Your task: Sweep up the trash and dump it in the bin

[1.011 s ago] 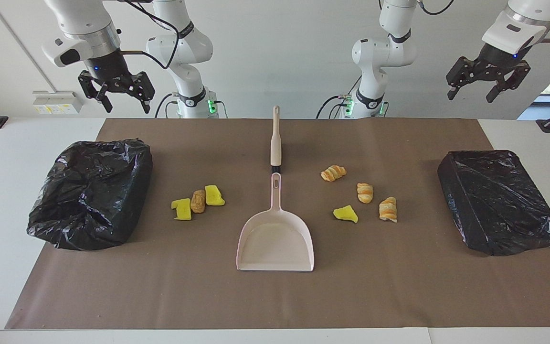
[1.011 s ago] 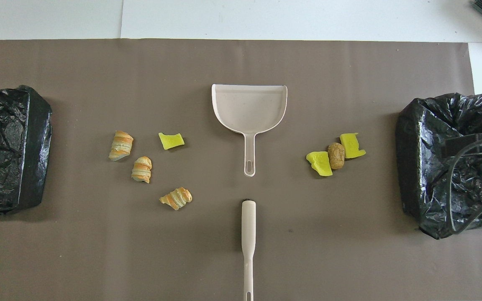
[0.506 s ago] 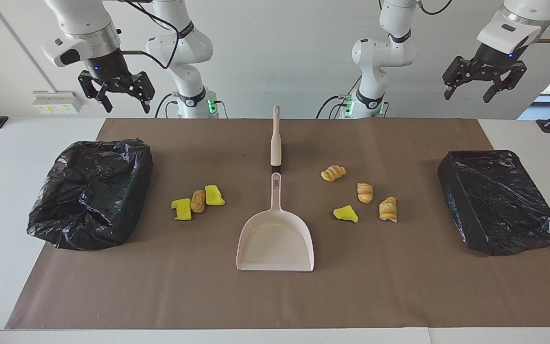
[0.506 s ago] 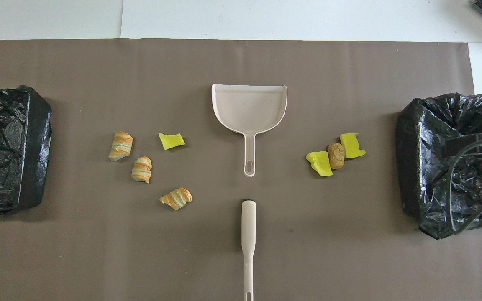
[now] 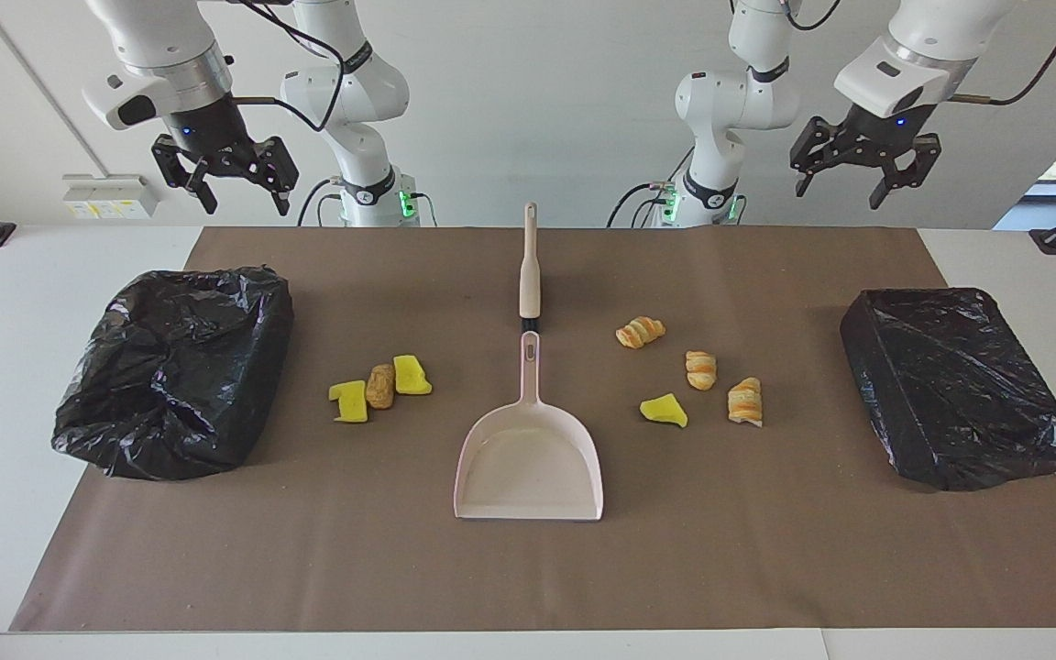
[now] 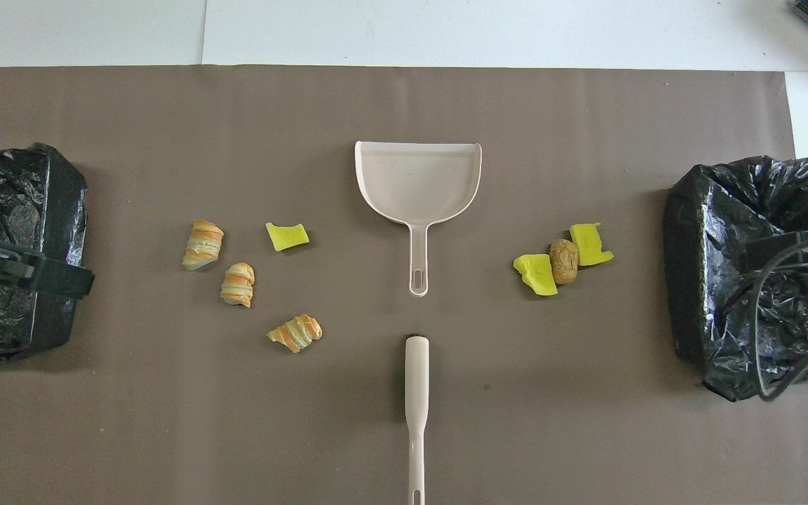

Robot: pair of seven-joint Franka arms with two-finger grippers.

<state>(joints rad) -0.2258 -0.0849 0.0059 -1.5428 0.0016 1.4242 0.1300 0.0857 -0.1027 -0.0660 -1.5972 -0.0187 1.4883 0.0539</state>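
Note:
The dustpan's scoop is far too wide for my fingers, so my right gripper needs to grab the pale pink dustpan by its narrow handle [image 6: 418,261] next.
The trash lies in two groups beside the pale pink dustpan [image 5: 530,463]. Toward the right arm's end are two yellow sponge chunks [image 5: 349,401] [image 5: 412,375] with a brown bread piece [image 5: 380,386] between them. Toward the left arm's end lie three croissant pieces [image 5: 640,331] [image 5: 700,369] [image 5: 745,401] and one sponge chunk [image 5: 664,410]. A black-bagged bin [image 5: 175,367] [image 5: 959,385] stands at each end of the mat. My left gripper [image 5: 841,190] and right gripper [image 5: 242,200] hang high in the air, both open and holding nothing.
A beige brush handle [image 5: 529,270] lies in line with the dustpan's handle, nearer to the robots. The brown mat [image 5: 528,577] covers most of the white table. In the overhead view the right arm's cable [image 6: 772,337] hangs over its bin.
My left gripper has swung in from the left arm's end toward the table's middle. The right gripper has barely shifted. Nothing on the mat has moved.

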